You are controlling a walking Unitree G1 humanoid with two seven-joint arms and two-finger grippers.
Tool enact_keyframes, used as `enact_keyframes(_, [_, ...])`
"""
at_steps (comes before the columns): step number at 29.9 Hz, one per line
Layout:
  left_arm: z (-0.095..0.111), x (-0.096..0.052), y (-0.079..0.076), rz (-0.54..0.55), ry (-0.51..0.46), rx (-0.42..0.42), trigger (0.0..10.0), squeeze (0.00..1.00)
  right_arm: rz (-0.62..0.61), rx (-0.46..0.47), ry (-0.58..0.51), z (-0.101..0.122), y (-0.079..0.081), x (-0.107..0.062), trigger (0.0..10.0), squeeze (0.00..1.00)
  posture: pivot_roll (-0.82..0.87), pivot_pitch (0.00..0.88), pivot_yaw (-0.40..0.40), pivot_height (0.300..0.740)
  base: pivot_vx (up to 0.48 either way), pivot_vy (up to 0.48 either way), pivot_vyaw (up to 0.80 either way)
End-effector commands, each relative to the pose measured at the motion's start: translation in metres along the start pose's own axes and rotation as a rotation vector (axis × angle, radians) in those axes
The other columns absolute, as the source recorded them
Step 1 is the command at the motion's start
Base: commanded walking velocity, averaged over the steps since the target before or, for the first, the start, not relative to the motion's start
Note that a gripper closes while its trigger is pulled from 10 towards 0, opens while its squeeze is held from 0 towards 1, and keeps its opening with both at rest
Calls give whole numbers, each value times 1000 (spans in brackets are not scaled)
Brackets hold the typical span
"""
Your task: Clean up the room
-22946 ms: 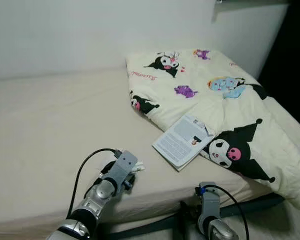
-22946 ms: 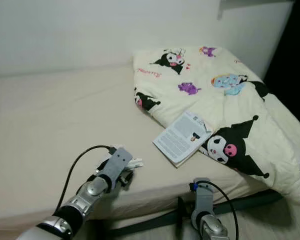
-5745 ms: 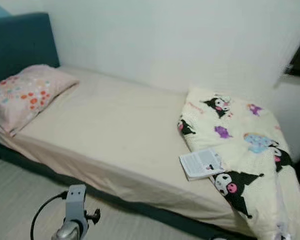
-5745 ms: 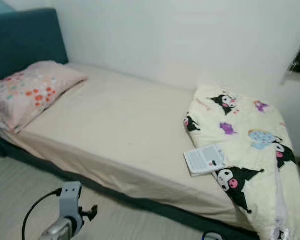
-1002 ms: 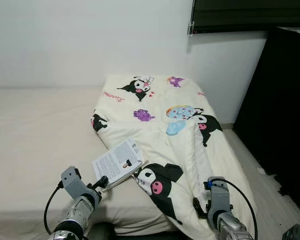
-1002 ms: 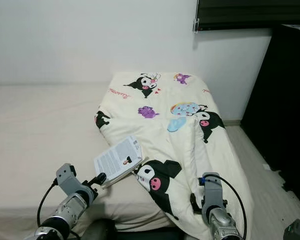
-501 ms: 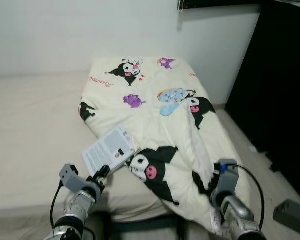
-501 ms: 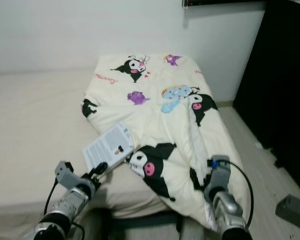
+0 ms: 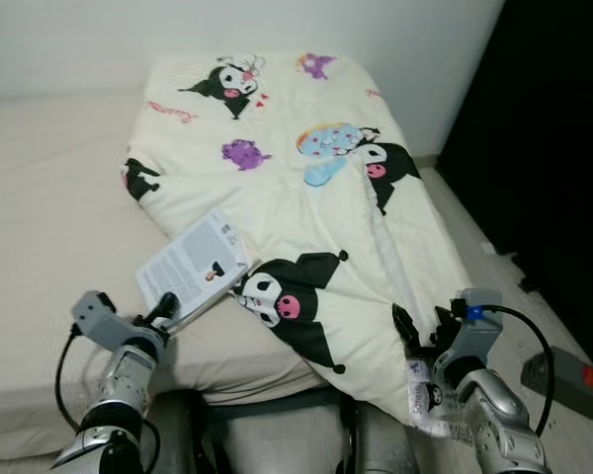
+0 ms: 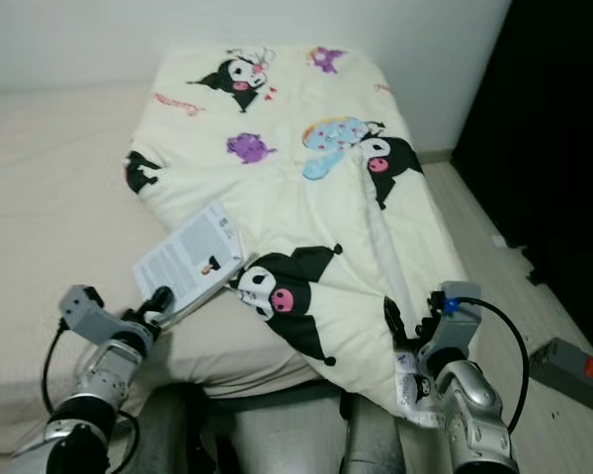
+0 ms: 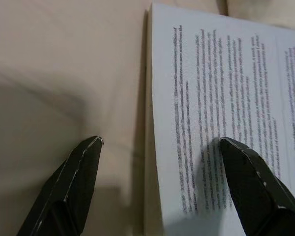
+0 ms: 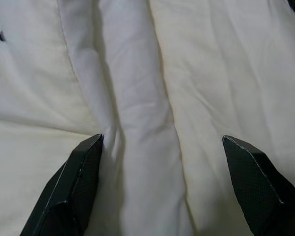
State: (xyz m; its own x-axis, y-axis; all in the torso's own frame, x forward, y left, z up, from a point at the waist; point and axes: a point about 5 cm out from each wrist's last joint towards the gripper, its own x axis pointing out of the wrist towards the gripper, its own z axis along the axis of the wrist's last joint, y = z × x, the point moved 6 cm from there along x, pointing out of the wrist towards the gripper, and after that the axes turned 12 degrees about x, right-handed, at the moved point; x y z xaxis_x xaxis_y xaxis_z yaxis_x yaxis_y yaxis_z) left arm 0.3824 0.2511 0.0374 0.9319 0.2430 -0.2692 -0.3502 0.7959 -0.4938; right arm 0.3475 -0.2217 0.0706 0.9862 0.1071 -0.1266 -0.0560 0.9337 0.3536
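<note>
The book's printed cover is much wider than my left gripper's fingers open, so my left gripper should pick up the book by its thin page edge next.
A closed white paperback book (image 9: 191,265) lies on the beige bed sheet (image 9: 49,197), leaning on the edge of a cream quilt (image 9: 316,188) printed with black cartoon figures. My left gripper (image 9: 164,306) is open at the book's near corner. In the left wrist view the book's edge (image 11: 155,123) runs between the two spread fingers (image 11: 73,182), one over the sheet and one over the printed cover. My right gripper (image 9: 420,331) is open against the quilt where it hangs over the bed's side. Its fingers (image 12: 78,182) straddle a raised fold of quilt (image 12: 132,113).
A tall dark cabinet (image 9: 553,148) stands to the right of the bed. On the wooden floor beside it lies a grey device with a red mark (image 9: 571,381). A white wall runs behind the bed.
The view has dropped and moved to the right. My left gripper has reached forward to the book's corner. My right gripper has risen up against the hanging quilt.
</note>
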Motion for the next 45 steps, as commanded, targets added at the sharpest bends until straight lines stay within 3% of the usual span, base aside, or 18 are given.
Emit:
enact_keyframes(1, [10, -1, 15, 51, -27, 18, 10000, 0, -17, 14, 30, -7, -2, -4, 10000, 0, -144, 356, -12, 556, 0, 0, 0])
enact_keyframes(4, [16, 0, 8, 18, -44, 20, 10000, 0, -14, 18, 35, -5, 1, -5, 10000, 0, -134, 353, -14, 556, 0, 0, 0])
enact_keyframes(10, [-19, -5, -6, -47, 87, -56, 10000, 0, -19, 21, 44, -2, 5, -6, 10000, 0, -134, 347, -9, 556, 0, 0, 0])
enact_keyframes(12, [-51, -13, -29, -146, 203, -142, 10000, 0, -27, 20, 36, 3, 3, -6, 10000, 0, -137, 346, -9, 556, 0, 0, 0])
enact_keyframes(15, [-91, -28, -58, -257, 359, -181, 10000, 0, -43, 13, 34, 6, 0, -7, 10000, 0, -149, 346, -8, 556, 0, 0, 0])
enact_keyframes(18, [-97, -31, -62, -275, 386, -189, 10000, 0, -46, 12, 34, 6, 0, -7, 10000, 0, -150, 344, -7, 556, 0, 0, 0])
enact_keyframes(22, [-109, -41, -87, -375, 451, -337, 10000, 0, -56, 9, 18, 15, -1, -8, 10000, 0, -166, 343, -5, 556, 0, 0, 0])
enact_keyframes(26, [-103, -39, -95, -409, 417, -372, 10000, 0, -58, 8, 8, 20, -1, -9, 10000, 0, -178, 340, -3, 556, 0, 0, 0])
enact_keyframes(27, [-97, -37, -96, -409, 388, -384, 4196, 0, -59, 7, 5, 22, -1, -9, 10000, 0, -178, 340, -3, 556, 0, 0, 0])
enact_keyframes(28, [-92, -34, -97, -408, 365, -397, 0, 0, -60, 6, 2, 23, -1, -9, 10000, 0, -178, 340, -3, 556, 0, 0, 0])
enact_keyframes(33, [-81, -30, -98, -419, 326, -416, 0, 0, -61, 9, -4, 25, -1, -8, 10000, 0, -176, 331, -3, 556, 0, 0, 0])
enact_keyframes(39, [-58, -23, -94, -445, 258, -446, 0, 0, -71, 95, -56, 38, -2, -1, 10000, 0, -162, 318, -1, 556, 0, 0, 0])
enact_keyframes(42, [-34, -17, -91, -465, 191, -479, 0, 0, -71, 268, -121, 50, -3, 5, 10000, 0, -149, 301, -1, 556, 0, 0, 0])
enact_keyframes(44, [-34, -17, -91, -465, 191, -479, 0, 0, -71, 268, -121, 50, -3, 5, 10000, 0, -149, 301, -1, 556, 0, 0, 0])
enact_keyframes(45, [-21, -15, -92, -488, 157, -492, 0, 0, -53, 354, -156, 57, -2, 8, 10000, 0, -144, 294, 0, 556, 0, 0, 0])
